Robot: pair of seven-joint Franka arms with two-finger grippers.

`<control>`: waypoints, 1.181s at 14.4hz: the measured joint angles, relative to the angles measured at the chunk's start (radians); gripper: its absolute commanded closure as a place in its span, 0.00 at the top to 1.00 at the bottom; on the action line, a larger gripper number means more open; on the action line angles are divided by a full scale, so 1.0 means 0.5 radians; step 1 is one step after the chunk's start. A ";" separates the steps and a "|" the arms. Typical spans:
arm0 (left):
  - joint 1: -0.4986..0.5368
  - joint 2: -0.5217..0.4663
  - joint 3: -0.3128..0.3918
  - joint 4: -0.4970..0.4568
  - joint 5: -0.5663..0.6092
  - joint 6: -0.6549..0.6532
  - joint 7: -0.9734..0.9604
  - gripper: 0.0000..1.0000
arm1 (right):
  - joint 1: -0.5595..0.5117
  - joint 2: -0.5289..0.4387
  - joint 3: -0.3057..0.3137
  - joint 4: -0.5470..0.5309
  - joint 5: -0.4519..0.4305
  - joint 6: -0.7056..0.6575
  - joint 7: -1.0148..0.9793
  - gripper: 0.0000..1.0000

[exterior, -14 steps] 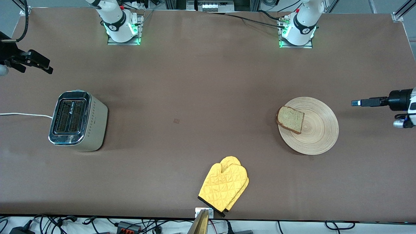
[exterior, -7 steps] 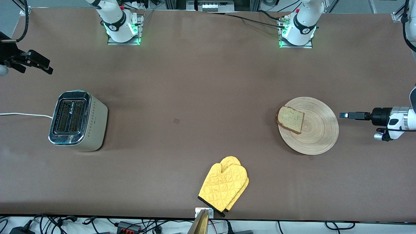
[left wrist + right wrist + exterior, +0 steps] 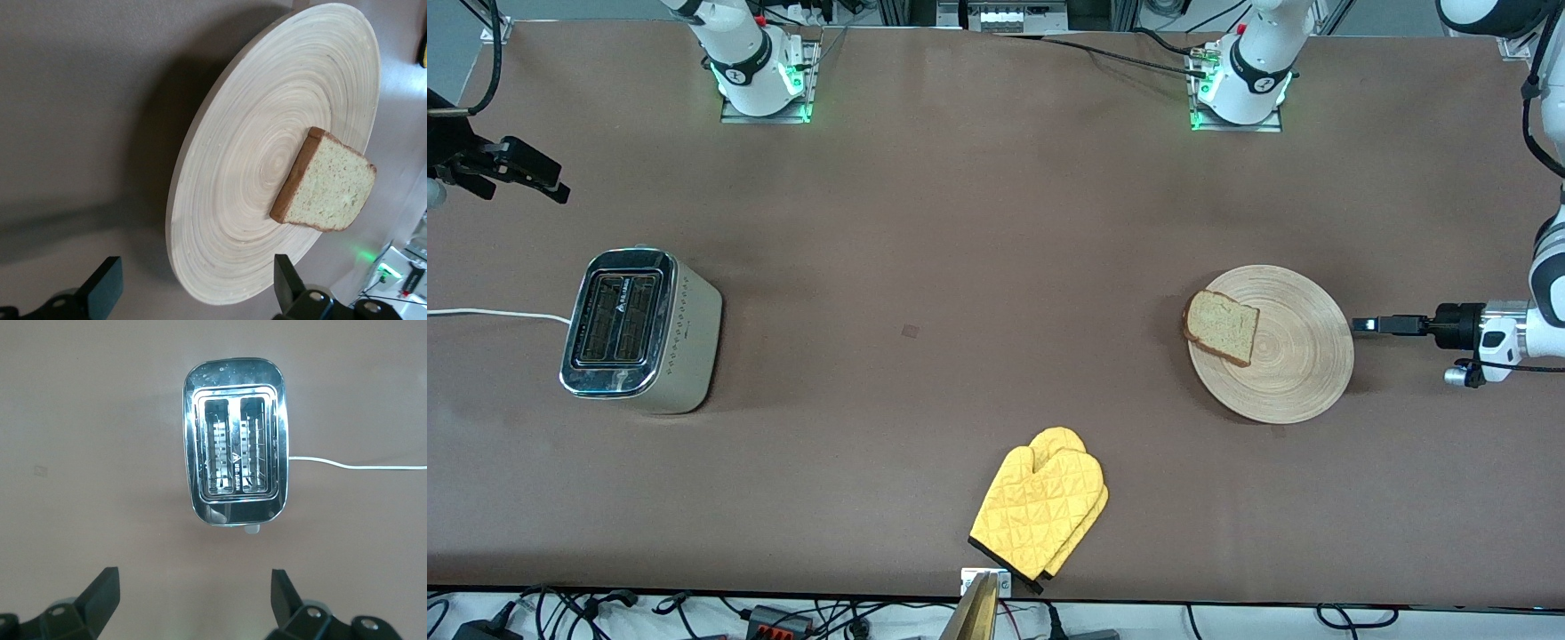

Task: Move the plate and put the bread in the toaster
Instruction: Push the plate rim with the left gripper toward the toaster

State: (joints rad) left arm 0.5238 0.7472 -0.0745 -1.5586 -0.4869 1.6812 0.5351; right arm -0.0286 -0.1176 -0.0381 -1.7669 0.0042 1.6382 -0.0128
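Note:
My left gripper needs to grab the light-wood plate's bare rim point(image 3: 1351, 340) next, so that the bread point(image 3: 1221, 327) stays free to ride along toward the toaster.
The light-wood plate point(image 3: 1294, 364) lies toward the left arm's end of the table, and the bread point(image 3: 1221, 327) rests on its rim on the side toward the toaster. My left gripper point(image 3: 1365, 325) lies low and level at the plate's edge, open. In the left wrist view the plate's rim point(image 3: 200, 267) reaches between the fingers of the left gripper point(image 3: 195, 277), and the bread point(image 3: 330, 193) lies farther in. The chrome-topped toaster point(image 3: 640, 331) stands toward the right arm's end. My right gripper point(image 3: 547, 178) waits open above the table near the toaster point(image 3: 235, 443), nothing between the fingers of the right gripper point(image 3: 193, 587).
A pair of yellow oven mitts point(image 3: 1040, 511) lies near the table's front edge, midway along it. The toaster's white cord point(image 3: 489, 313) runs off the table's end. The same cord point(image 3: 360, 463) shows in the right wrist view.
My left gripper has come in and down to the plate's edge. The right arm, plate, bread and toaster have stayed put.

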 measured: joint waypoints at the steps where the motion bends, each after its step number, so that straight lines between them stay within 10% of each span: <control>1: 0.002 0.030 0.000 0.000 -0.048 0.002 0.000 0.95 | 0.000 0.000 0.000 0.000 0.000 0.000 0.000 1.00; 4: 0.001 0.104 -0.003 0.000 -0.133 0.008 0.002 0.89 | 0.000 0.000 -0.004 0.000 0.000 0.000 0.000 1.00; 17: -0.002 0.152 -0.017 0.003 -0.165 -0.005 0.039 0.01 | -0.001 0.000 -0.005 -0.005 0.000 0.000 0.000 1.00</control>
State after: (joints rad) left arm 0.5227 0.8231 -0.0828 -1.5572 -0.5693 1.6789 0.5547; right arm -0.0289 -0.1176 -0.0404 -1.7693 0.0042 1.6381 -0.0129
